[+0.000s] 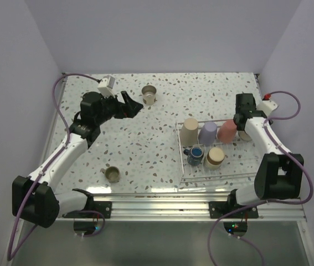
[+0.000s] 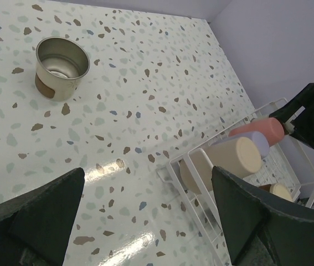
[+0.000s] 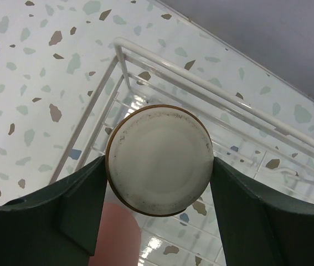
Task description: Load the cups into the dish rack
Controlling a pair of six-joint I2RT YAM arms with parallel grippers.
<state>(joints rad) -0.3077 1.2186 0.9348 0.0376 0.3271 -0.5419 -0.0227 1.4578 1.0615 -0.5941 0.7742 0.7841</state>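
Observation:
The cup is over free wires between coral-red tumbler and corner and would land in the rack [image 1: 183, 166]. It is time for my right gripper to open now.
The wire dish rack [image 1: 183, 166] sits at the right and holds a beige [image 1: 189, 132], a lavender [image 1: 207, 133] and a coral-red tumbler [image 1: 227, 131], a dark blue mug [image 1: 195, 155] and an upturned pale-bottomed cup [image 1: 215, 157]. My right gripper [image 1: 244, 126] is shut on another upside-down pale-bottomed cup [image 3: 159, 159], holding it over the rack's far right corner [image 3: 145, 52] with a finger on each side. My left gripper [image 1: 126, 105] is open and empty, just left of an upright metal cup [image 1: 148, 95], which also shows in the left wrist view [image 2: 61, 66]. An olive-brown mug [image 1: 112, 174] stands near the front left.
The rack's left end [image 2: 201, 160] lies close ahead of my left gripper [image 2: 145, 221]. Pale walls enclose the speckled table [image 1: 145, 144] on the left, back and right. A metal rail [image 1: 157, 202] runs along the near edge.

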